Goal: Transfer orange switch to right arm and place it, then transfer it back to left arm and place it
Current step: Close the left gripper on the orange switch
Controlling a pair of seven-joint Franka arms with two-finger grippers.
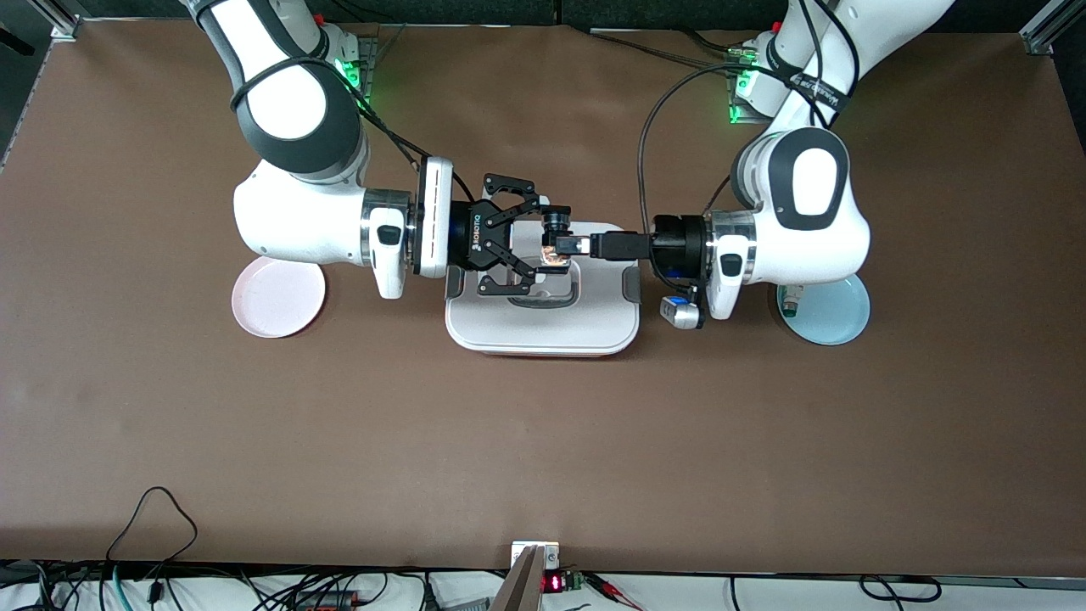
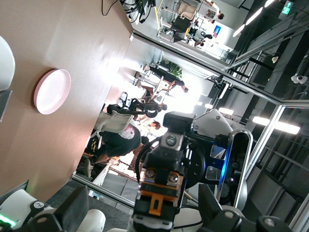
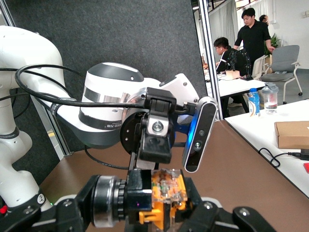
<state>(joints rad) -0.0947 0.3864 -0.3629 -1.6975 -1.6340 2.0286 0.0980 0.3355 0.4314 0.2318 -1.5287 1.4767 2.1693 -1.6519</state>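
Observation:
The left gripper grabs its black body next, to take the orange switch back to the left arm and place it.
The orange switch [image 1: 556, 247] hangs in the air over the lid of the white box [image 1: 543, 327]. My right gripper [image 1: 547, 246], reaching from the right arm's end, is shut on the orange switch [image 3: 155, 194], whose black body and orange, clear-cased end sit between its fingers [image 3: 72, 212]. My left gripper [image 1: 571, 246] faces it from the left arm's end, level with the orange switch [image 2: 161, 193]. Its fingers [image 2: 212, 212] stand wide apart on either side of the switch without touching it. The right gripper's body fills the left wrist view past the switch.
A pink plate [image 1: 278, 297] lies on the brown table at the right arm's end. At the left arm's end a light-blue plate [image 1: 836, 318] carries a small white switch with a green end [image 1: 791, 299]. Both arms stretch level over the box.

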